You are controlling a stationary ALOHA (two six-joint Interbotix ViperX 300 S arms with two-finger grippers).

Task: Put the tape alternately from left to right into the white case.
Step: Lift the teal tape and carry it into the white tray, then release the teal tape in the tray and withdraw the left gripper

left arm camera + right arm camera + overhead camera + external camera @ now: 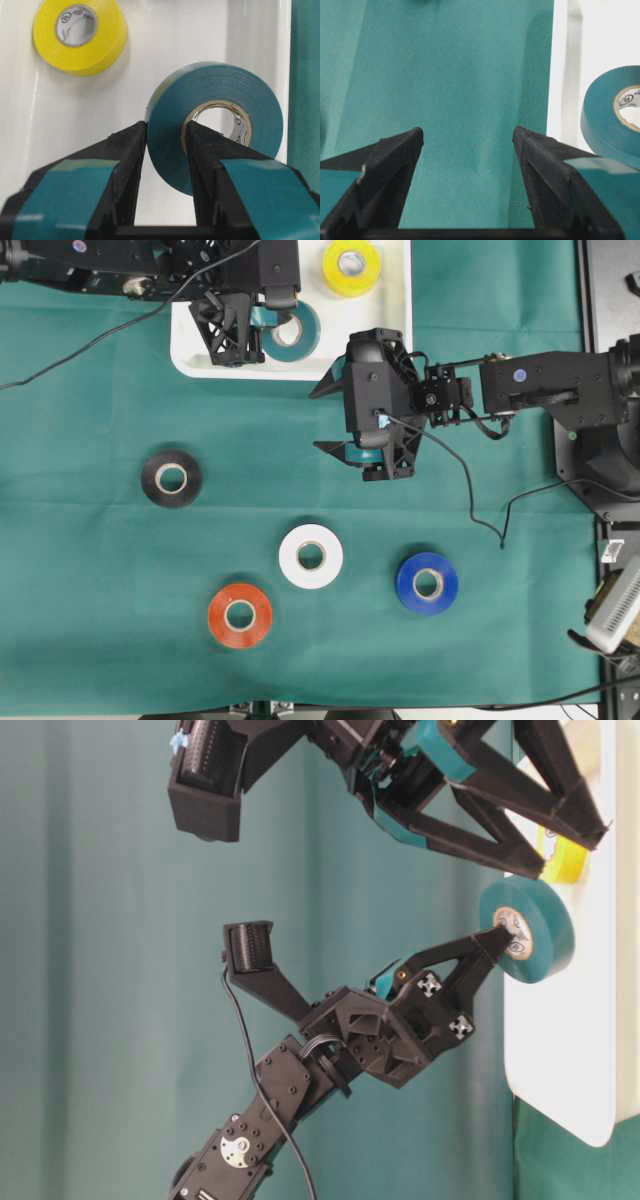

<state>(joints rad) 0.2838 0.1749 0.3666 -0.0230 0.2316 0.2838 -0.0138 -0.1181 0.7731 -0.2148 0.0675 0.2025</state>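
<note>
The right gripper grabs the white tape's narrow ring side (332, 556) beside its open core (311, 556) next, since the white tape spans about as much as my open fingers.
My left gripper (166, 132) is shut on the teal tape (220, 95), one finger against the outside of the roll and the other inside its core. It holds the roll over the white case (190, 360), near the front rim. The yellow tape (351, 267) lies flat in the case farther back. My right gripper (318, 420) hangs open and empty over the green cloth just in front of the case; its wrist view shows only cloth between the fingers (540, 150). On the cloth lie the black tape (171, 478), the white tape (311, 556), the red tape (240, 615) and the blue tape (428, 583).
A black cable (470, 500) trails from the right arm across the cloth. The right arm's base (610, 440) stands at the table's right edge. The right arm crowds the area around the case's front right corner, and the left arm is over its front left part.
</note>
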